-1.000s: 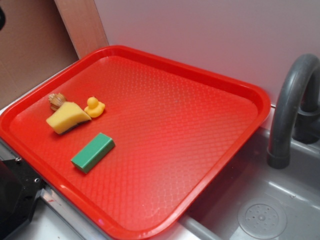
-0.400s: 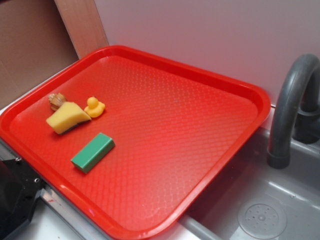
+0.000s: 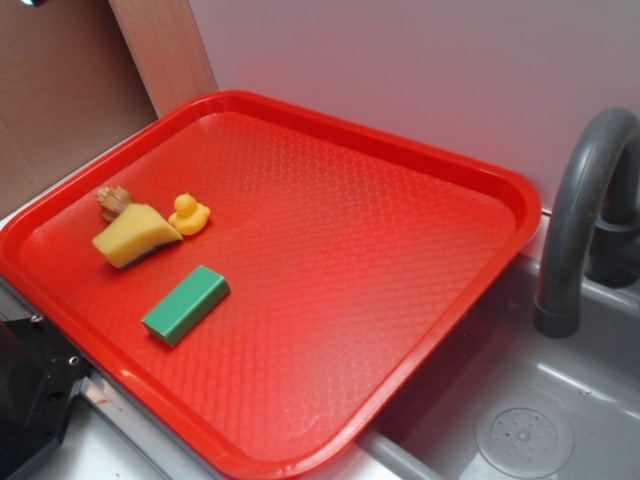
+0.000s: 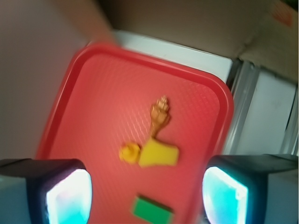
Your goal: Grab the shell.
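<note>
My gripper grabs the shell by its wide ridged body next, where both sides are open, since the yellow sponge crowds the shell's narrow tail.
The shell, small, brown and ridged, lies near the left end of the red tray, touching the far corner of a yellow sponge wedge. The blurred wrist view looks down from high up and shows the shell just beyond the sponge. My gripper is open, well above the tray, with nothing between its two fingers. The exterior view does not show the gripper's jaws.
A yellow rubber duck sits right of the sponge. A green block lies nearer the tray's front edge. A grey faucet and sink basin are at the right. A brown cardboard wall stands at the left.
A dark part of the arm at the upper left edge of the exterior view has moved almost out of sight. The things on the tray have not moved.
</note>
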